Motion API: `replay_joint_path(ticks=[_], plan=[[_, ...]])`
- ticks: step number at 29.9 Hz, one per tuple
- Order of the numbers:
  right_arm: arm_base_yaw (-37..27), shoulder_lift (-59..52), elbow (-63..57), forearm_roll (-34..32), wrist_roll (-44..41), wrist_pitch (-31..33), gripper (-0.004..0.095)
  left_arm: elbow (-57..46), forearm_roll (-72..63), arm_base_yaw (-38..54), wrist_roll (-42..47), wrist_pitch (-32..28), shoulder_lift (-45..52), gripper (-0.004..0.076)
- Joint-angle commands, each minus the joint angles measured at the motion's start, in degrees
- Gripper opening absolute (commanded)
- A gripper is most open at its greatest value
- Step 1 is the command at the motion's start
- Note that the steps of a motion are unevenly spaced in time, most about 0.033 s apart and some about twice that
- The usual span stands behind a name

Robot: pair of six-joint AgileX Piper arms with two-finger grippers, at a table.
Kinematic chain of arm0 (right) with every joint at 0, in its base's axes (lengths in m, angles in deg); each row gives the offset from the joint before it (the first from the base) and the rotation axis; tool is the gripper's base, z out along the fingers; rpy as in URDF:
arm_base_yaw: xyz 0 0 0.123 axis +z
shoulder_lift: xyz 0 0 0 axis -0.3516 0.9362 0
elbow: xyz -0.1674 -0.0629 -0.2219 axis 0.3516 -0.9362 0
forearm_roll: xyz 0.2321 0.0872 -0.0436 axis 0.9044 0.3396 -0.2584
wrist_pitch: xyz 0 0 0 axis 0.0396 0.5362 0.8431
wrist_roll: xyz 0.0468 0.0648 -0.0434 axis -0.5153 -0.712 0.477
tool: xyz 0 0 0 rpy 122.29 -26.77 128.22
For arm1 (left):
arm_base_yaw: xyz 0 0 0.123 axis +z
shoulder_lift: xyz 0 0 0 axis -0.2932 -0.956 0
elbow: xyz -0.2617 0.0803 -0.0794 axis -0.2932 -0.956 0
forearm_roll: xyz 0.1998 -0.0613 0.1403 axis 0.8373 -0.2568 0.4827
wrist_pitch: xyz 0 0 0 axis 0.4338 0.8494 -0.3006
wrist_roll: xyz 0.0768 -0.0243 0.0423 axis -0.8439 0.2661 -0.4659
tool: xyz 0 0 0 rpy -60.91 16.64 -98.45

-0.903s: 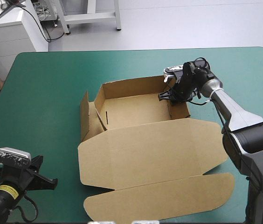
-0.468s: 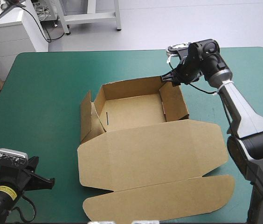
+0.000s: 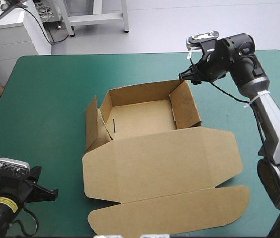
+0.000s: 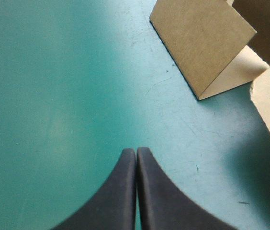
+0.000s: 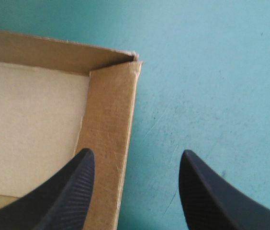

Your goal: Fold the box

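My right gripper grabs the box's upright side (image 3: 185, 104) next, to steady the box (image 3: 160, 163) for folding.
The brown box (image 3: 160, 163) lies mid-table as an open tray (image 3: 140, 119) with its back and right walls up and its lid flat toward the front edge. My right gripper (image 3: 187, 77) hangs open just above the tray's far right corner. In the right wrist view this gripper (image 5: 136, 154) straddles the right wall (image 5: 111, 120), one finger over the tray floor, the other over the cover. My left gripper (image 3: 50, 192) rests shut near the table's front left corner. In its own view the left gripper (image 4: 136, 152) points at bare green cover, with the box's raised left flap (image 4: 199, 38) off to the upper right.
The teal-green cover (image 3: 40, 109) stretches wide between the box and the table's left edge. The lid's curved front flap (image 3: 170, 213) reaches close to the front edge. The left side flaps (image 3: 93, 124) stand half raised.
My right gripper has drawn back from the tray's right wall, rising and moving toward the far right corner. The wall stays standing. The left arm has barely shifted.
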Motion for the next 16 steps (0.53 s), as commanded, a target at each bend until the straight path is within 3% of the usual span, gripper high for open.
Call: replay_joint_path(ticks=[1,10,16], plan=[[-0.1,-1.8,-2.7,-0.3,0.5,0.3,0.0506,1.5,0.5,-0.3,0.8,-3.3,-0.5,-0.0008],[-0.1,5.7,-6.4,7.1,2.6,-0.3,0.0505,1.5,0.5,-0.3,0.8,-3.4,-0.5,-0.0008],[-0.1,10.0,-6.4,7.4,2.4,0.2,0.0505,1.5,0.3,-0.3,0.8,-3.4,-0.5,-0.0008]])
